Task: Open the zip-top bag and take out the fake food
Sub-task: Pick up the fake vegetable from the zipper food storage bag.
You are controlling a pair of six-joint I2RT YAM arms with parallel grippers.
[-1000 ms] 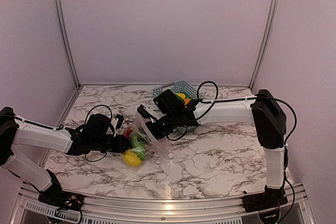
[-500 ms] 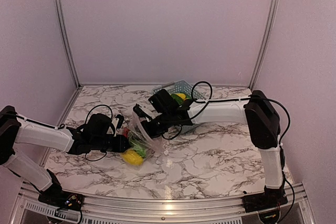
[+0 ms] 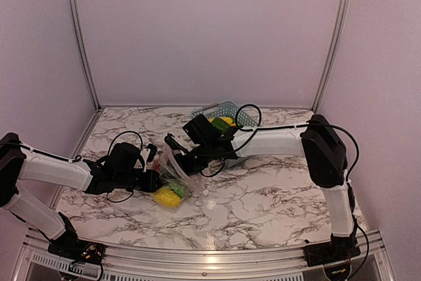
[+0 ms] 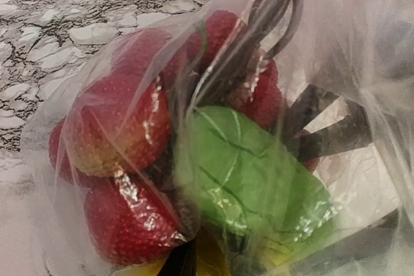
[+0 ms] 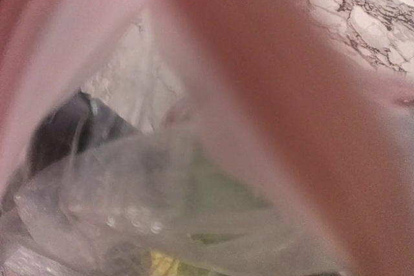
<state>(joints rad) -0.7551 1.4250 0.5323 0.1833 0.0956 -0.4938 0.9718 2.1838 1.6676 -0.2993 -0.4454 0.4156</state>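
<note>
The end of the green leaf piece [image 3: 177,190] [image 5: 221,189] is between the spread fingers, so my right gripper should close on the leaf piece. It would likely catch the piece now.
The clear zip-top bag [image 3: 191,179] lies on the marble between my two grippers. It holds the fake food: red lychees [image 4: 123,127], a green leaf piece [image 4: 252,179] and a yellow piece [image 3: 166,197]. My left gripper [image 3: 152,179] is shut on the bag's left edge, and plastic [image 4: 362,43] fills its wrist view. At the bag's upper mouth, my right gripper [image 3: 174,151] has its fingers spread apart. The right wrist view is blurred: crinkled plastic [image 5: 129,205] lies close below, and a pink out-of-focus band crosses it.
A blue-grey lattice basket [image 3: 230,108] stands behind the right gripper near the back wall, with a yellow piece [image 3: 227,121] and a green piece [image 3: 219,124] in it. Black cables loop over both wrists. Metal frame posts rise at the back corners.
The right gripper has moved left and down to the bag's mouth, and its fingers have spread wider. The bag's top has shifted slightly left. The left arm holds still.
</note>
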